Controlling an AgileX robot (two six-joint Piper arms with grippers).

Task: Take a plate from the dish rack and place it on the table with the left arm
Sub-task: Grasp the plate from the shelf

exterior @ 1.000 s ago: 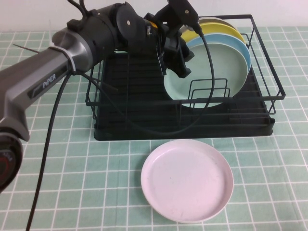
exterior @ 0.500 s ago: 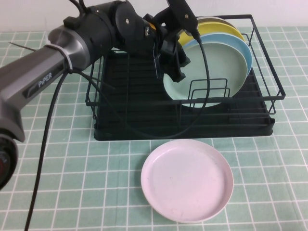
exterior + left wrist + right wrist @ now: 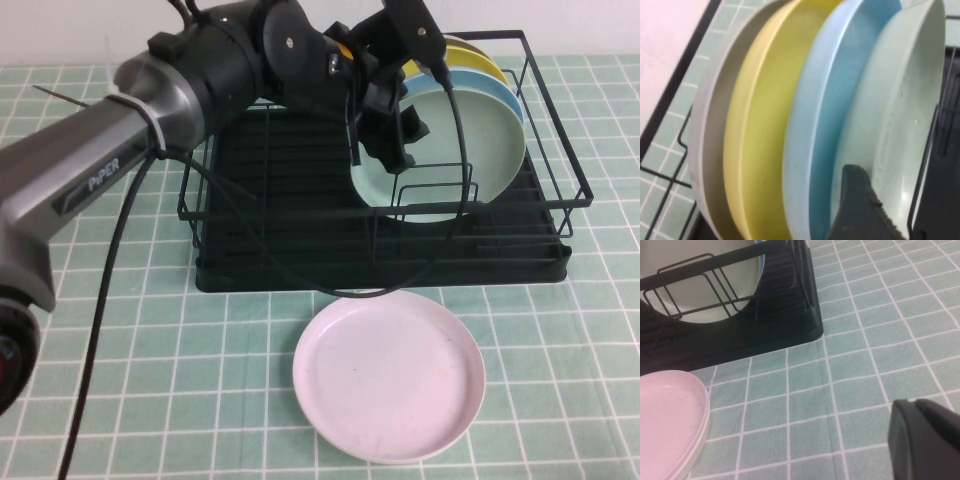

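The light blue plate stands close behind the mint-green plate (image 3: 455, 150) and leaves a narrow gap, so my left gripper will next pinch the mint-green plate by its rim (image 3: 358, 178).
The mint-green plate (image 3: 455, 150) stands on edge at the front of the row in the black dish rack (image 3: 280, 180). A light blue plate (image 3: 508, 100) and a yellow plate (image 3: 470, 60) stand behind it. My left gripper (image 3: 393, 138) is open and reaches into the rack at the mint plate's left rim. In the left wrist view one finger (image 3: 860, 210) lies against the mint plate (image 3: 900, 100), beside the blue plate (image 3: 825, 100); the other finger is out of view. My right gripper (image 3: 922, 440) is shut and empty, low over the tiled table (image 3: 865, 340).
A pale pink plate (image 3: 390, 375) lies flat on the table (image 3: 150, 400) just in front of the rack; it also shows in the right wrist view (image 3: 665, 420). A black cable (image 3: 455, 230) from the left arm loops over the rack's front. A wire divider (image 3: 435, 190) stands before the mint plate.
My left arm has shifted to the right, bringing its gripper further onto the mint plate's left rim. The mint plate has moved slightly to the right.
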